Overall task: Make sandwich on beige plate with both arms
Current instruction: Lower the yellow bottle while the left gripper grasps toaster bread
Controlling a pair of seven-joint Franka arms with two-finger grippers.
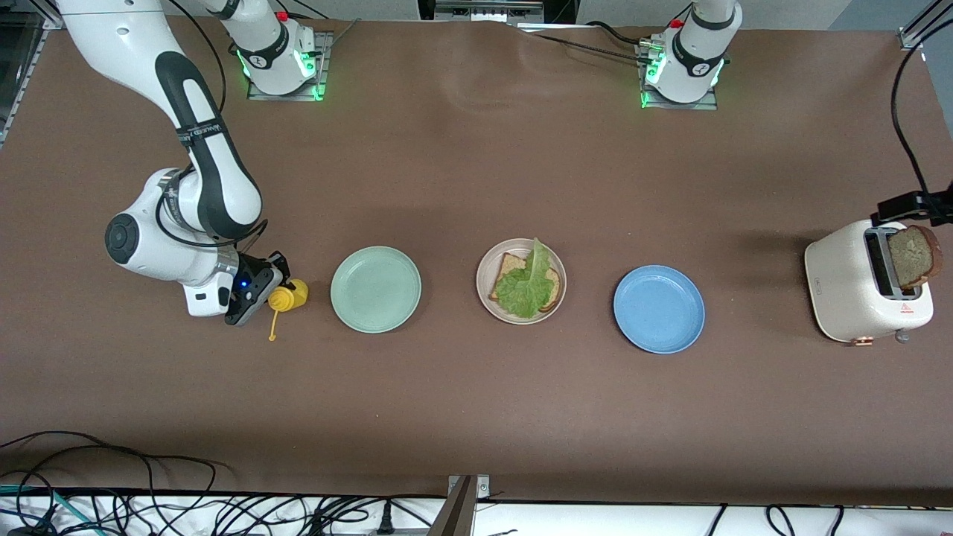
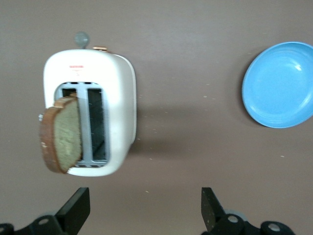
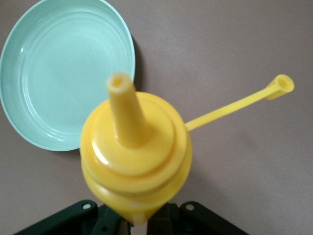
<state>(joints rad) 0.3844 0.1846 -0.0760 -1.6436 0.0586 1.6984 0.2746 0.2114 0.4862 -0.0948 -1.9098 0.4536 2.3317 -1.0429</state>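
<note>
The toaster's bread slice needs to top the lettuce leaf on the beige plate. My left gripper should next grip the slice by its crust edge.
The beige plate sits mid-table and holds one brown bread slice with a green lettuce leaf on top. A second bread slice stands up out of the white toaster; it also shows in the left wrist view. My left gripper hangs over the table beside the toaster, open and empty. My right gripper is shut on a yellow squeeze bottle beside the mint-green plate. The bottle has its cap off, dangling on its tether.
A blue plate lies between the beige plate and the toaster; it also shows in the left wrist view. The mint-green plate also shows in the right wrist view. Cables run along the table's near edge.
</note>
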